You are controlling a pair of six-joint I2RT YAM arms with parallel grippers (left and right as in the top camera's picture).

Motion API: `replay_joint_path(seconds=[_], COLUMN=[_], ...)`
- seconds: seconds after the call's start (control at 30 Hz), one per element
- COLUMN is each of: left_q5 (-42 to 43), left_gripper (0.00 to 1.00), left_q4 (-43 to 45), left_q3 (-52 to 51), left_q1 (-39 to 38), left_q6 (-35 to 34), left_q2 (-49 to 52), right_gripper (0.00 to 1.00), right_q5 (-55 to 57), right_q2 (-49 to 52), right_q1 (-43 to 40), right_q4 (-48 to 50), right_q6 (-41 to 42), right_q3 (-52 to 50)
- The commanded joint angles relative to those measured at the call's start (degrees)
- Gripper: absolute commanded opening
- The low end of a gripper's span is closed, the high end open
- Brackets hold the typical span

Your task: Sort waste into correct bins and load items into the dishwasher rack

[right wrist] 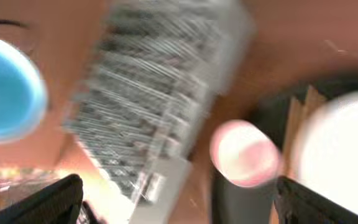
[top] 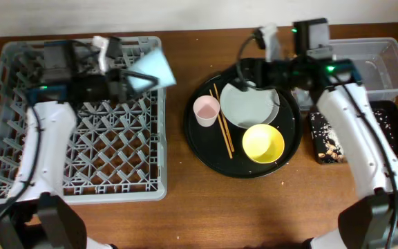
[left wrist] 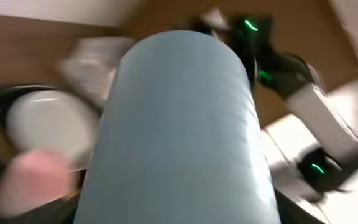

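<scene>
The pink cup's base end should stay free for my left gripper to rack the cup, so my right gripper next needs to grab the cup near its open rim (top: 206, 107) (right wrist: 246, 153).
My left gripper (top: 126, 76) is shut on the light-blue cup (top: 152, 70), held on its side above the back right corner of the grey dishwasher rack (top: 81, 149). The cup fills the left wrist view (left wrist: 179, 124) and hides the fingers. My right gripper (top: 244, 75) is open and empty over the back edge of the white plate (top: 251, 104); its fingers (right wrist: 179, 199) are spread wide. The pink cup (top: 206, 109), two chopsticks (top: 223, 131) and yellow bowl (top: 262, 143) sit on the round black tray (top: 209, 152). The right wrist view, blurred, shows the pink cup (right wrist: 244, 152), plate (right wrist: 347, 149) and rack (right wrist: 160, 93).
The clear tub (top: 375, 66) stands at the back right. The shallow black tray (top: 389, 128) in front of it holds beige crumbs. Bare wooden table lies between the rack and the round tray.
</scene>
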Motion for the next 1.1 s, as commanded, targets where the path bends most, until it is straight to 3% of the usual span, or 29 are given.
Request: replay_joint_path(seconds=[0.0, 0.03, 0.17, 0.3, 0.4, 0.63, 0.93, 1.0, 1.07], left_q5=[-31.08, -44.33, -72.59, -83.69, -85.29, -82.64, -83.89, -84.91, -84.94], left_gripper=[0.43, 0.43, 0.43, 0.43, 0.43, 0.43, 0.44, 0.71, 0.87], left_q4=[-9.01, -15.06, -31.74, -39.76, -44.04, -41.51, -45.42, -45.44, -45.07], left_q3=[0.92, 0.92, 0.92, 0.92, 0.90, 0.83, 0.83, 0.83, 0.83], left_q1=[3.21, 2.60, -3.87, -12.52, -14.60, -19.15, -19.63, -19.63, -19.61], left_q6=[-0.63, -0.63, -0.66, -3.52, -9.20, -9.14, -9.16, -9.14, -9.14], left_q2=[-4.26, -5.40, -5.99, -5.99, -5.70, 1.07, 5.42, 5.42, 5.42], right_gripper=[0.98, 0.99, 0.98, 0.98, 0.98, 0.98, 0.98, 0.98, 0.98], right_q5=[15.74, 19.47, 24.90, 24.92, 24.94, 26.82, 26.82, 26.82, 26.82], right_q2=[0.02, 0.02, 0.02, 0.02, 0.02, 0.02, 0.02, 0.02, 0.02], right_q1=[-1.99, -1.64, -0.44, -0.46, -0.46, -0.46, -0.46, -0.46, -0.46], right_q4=[-7.69, -9.60, -12.20, -12.46, -12.90, -14.51, -15.28, -15.32, -15.32], right_q6=[-0.33, -0.35, -0.35, -0.35, -0.35, -0.48, -1.01, -1.01, -1.01], right_q3=[-0.02, -0.02, -0.28, -1.01, -1.01, -1.01, -1.01, -1.01, -1.01])
